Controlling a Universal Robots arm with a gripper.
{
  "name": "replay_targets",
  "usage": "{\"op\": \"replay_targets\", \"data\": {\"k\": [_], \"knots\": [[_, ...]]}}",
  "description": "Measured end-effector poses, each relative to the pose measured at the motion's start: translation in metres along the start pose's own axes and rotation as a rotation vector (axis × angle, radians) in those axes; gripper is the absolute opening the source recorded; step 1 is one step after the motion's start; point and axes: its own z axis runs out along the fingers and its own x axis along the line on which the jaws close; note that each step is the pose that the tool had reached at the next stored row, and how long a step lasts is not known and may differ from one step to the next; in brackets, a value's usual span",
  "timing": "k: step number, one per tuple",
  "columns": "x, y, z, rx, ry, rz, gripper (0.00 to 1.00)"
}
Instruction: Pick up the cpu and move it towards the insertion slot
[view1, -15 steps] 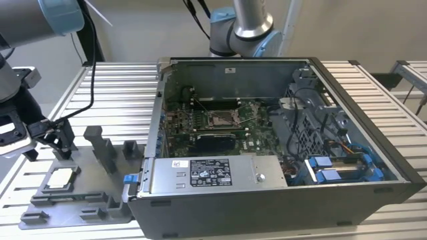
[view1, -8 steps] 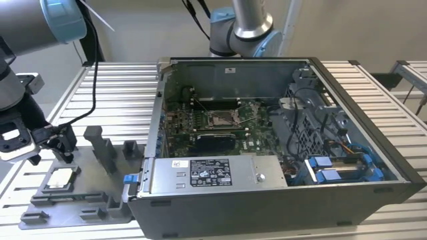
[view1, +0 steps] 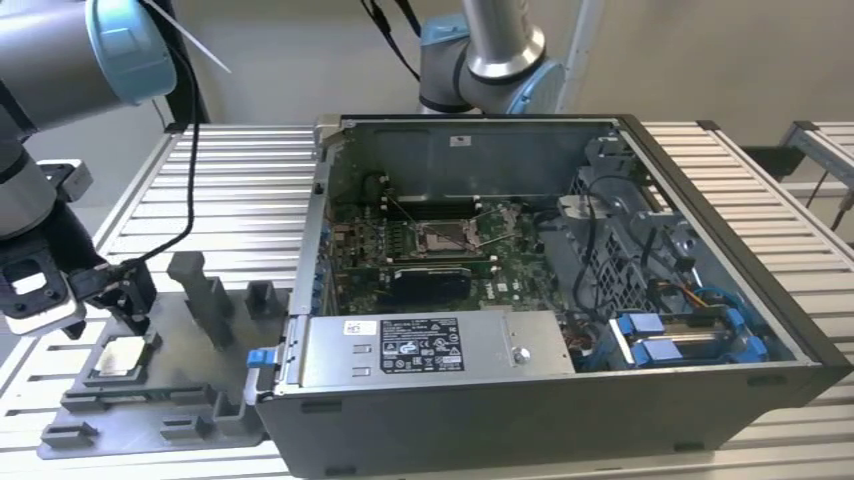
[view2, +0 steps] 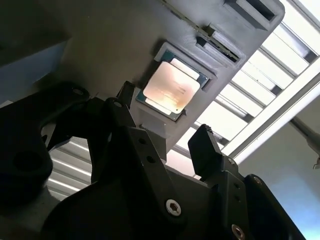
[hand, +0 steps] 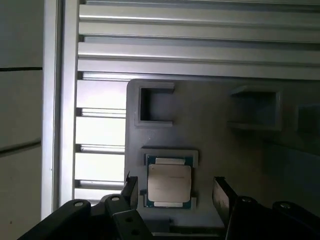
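I should pick up the cpu next by its open side edges, between the fixture's raised sides around its corners.
The cpu (view1: 122, 356), a flat square chip with a pale silvery top, lies in a shallow pocket of the grey fixture plate (view1: 160, 405) at the exterior view's left. My gripper (view1: 112, 308) hangs just above it, open. In both wrist views the two dark fingers stand on either side of the cpu (hand: 169, 183) (view2: 171, 88) without touching it, and the gripper (hand: 176, 196) (view2: 165, 117) holds nothing. The insertion slot (view1: 447, 237), a square socket with a shiny metal frame, sits on the green board inside the open computer case (view1: 707, 250).
Upright grey fixture blocks (view1: 203, 295) stand on the plate beside the gripper. A silver labelled power-supply box (view1: 400, 350) and the case wall (view1: 320, 260) lie between the plate and the socket. The base end of the same robot arm (view1: 487, 55) stands behind the case. The table is ribbed aluminium (view1: 240, 190).
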Motion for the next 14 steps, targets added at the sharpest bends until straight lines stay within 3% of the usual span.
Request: {"op": "replay_targets", "data": {"k": [7, 14], "knots": [[0.0014, -0.0042, 0.0102, -0.0001, -0.0001, 0.0, 1.0], [0.0019, -0.0096, 0.0162, -0.0001, -0.0001, 0.0, 1.0]]}}
